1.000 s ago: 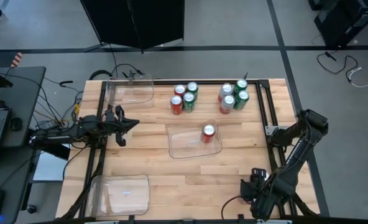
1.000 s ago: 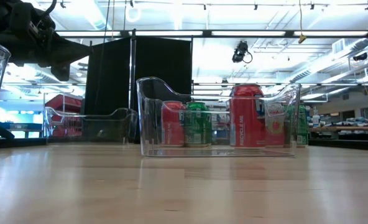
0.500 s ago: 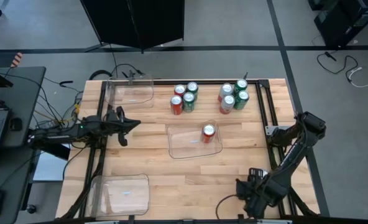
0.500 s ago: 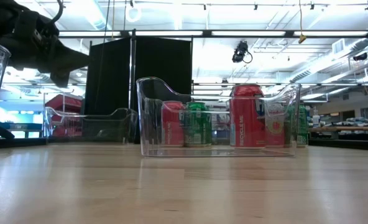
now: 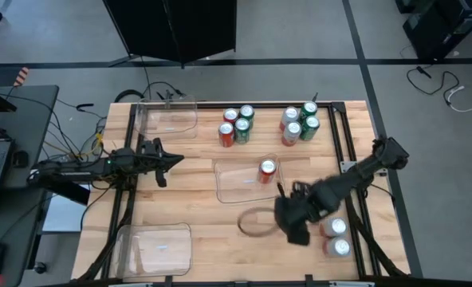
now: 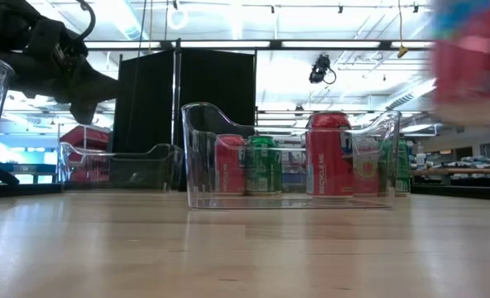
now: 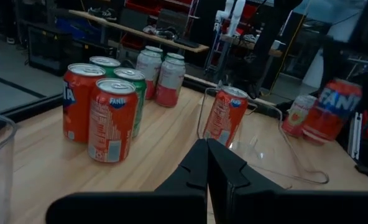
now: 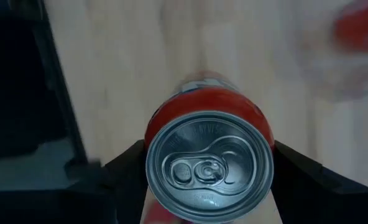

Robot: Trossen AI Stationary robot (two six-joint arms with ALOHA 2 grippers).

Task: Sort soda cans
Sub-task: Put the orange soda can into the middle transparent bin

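I should carry the red can to the clear tray with my right gripper before I let go, because in the right wrist view it hangs over bare wood, short of the tray.
My right gripper (image 5: 292, 217) hangs over the table's near middle, pointing down, shut on a red soda can (image 8: 209, 162). The can shows blurred and high in the low view (image 6: 473, 58). Another red can (image 5: 267, 170) stands in the clear middle tray (image 5: 228, 187). Two groups of red, green and silver-white cans (image 5: 236, 125) (image 5: 300, 123) stand on the wood at the far side. Two more cans (image 5: 336, 237) stand near the right edge. My left gripper (image 5: 168, 159) waits shut and level at the left (image 7: 207, 163). My right gripper pinches the red can between its two fingers (image 8: 119, 165), one on each side of the can's upper wall (image 8: 156, 134). The fingers come from above, pointing down. The can stands upright in the hold, silver top up, lifted clear of the table.
Two more clear trays stand at the far left (image 5: 168, 118) and the near left (image 5: 156, 247). A cable loop (image 5: 256, 223) hangs beside my right gripper. Black frame rails (image 5: 344, 135) run along the table's sides.
My right gripper has swung from the near right corner toward the table's middle and upward, carrying the red can, which now shows high in the low view. The two cans near the right edge have come into sight where the arm stood.
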